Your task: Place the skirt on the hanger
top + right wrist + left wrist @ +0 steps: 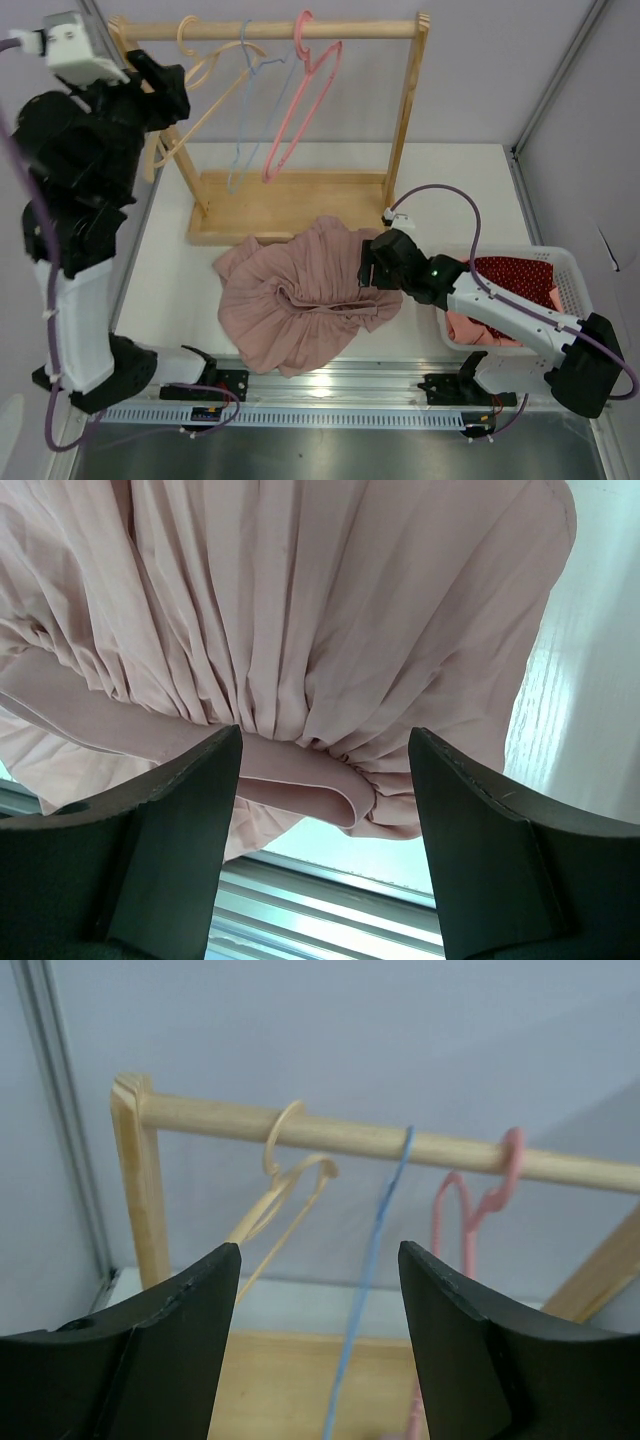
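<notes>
My left gripper reaches the beige hanger [215,70] next and grabs its near side [154,150]. This leaves the hanger's far side free to enter the skirt's waistband.
A pink pleated skirt [300,300] lies crumpled on the white table in front of the wooden rack. A beige hanger [215,70], a blue hanger [250,110] and a pink hanger [305,95] hang from the rack's rod [350,29]. My left gripper [165,90] is raised by the rod's left end. It is open and empty [318,1245], with the beige hanger [285,1185] and blue hanger [375,1250] beyond its fingers. My right gripper [372,262] is low over the skirt's right edge, open [325,735]. The skirt's waistband [300,770] lies between its fingers, ungripped.
The rack's flat wooden base [290,200] stands just behind the skirt. A white basket [565,262] at the right holds red patterned cloth [515,280] and salmon cloth [470,328]. The metal rail [330,390] runs along the near edge.
</notes>
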Controlling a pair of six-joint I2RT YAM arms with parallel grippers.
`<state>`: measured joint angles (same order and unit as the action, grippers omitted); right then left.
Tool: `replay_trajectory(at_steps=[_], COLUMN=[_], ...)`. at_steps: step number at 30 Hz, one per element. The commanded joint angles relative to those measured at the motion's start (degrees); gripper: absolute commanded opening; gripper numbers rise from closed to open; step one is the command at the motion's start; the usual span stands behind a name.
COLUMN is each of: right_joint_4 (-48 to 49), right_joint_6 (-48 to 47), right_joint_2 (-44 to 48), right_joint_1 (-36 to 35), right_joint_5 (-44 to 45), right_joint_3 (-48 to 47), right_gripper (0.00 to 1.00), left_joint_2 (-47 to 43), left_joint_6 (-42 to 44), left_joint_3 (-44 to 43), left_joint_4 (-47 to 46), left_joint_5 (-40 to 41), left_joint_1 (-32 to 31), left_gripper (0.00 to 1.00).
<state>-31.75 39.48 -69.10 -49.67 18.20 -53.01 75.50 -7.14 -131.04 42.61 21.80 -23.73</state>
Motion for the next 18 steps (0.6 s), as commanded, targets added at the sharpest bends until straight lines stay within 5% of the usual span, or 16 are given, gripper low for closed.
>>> replay_trajectory(at_steps=[1, 6, 18], right_joint_4=[2.0, 3.0, 4.1], right_joint_6=[-2.6, -3.8, -4.3], right_joint_2=[0.1, -0.6, -1.1], right_joint_1=[1.0, 2.1, 2.9], right_joint_5=[-2.3, -4.1, -5.9], right_joint_3=[-2.5, -2.6, -1.6], right_gripper=[0.73, 0.72, 0.72], left_joint_2=[5.0, 7.6, 10.4], left_joint_6=[4.7, 2.1, 1.4], left_joint_3=[-0.4, 1.7, 4.8], left_joint_4=[5.5, 2.0, -0.2], left_joint_5=[3.7, -6.3, -12.1], left_joint_1=[3.7, 10.4, 16.3], left_gripper=[0.71, 0.72, 0.76])
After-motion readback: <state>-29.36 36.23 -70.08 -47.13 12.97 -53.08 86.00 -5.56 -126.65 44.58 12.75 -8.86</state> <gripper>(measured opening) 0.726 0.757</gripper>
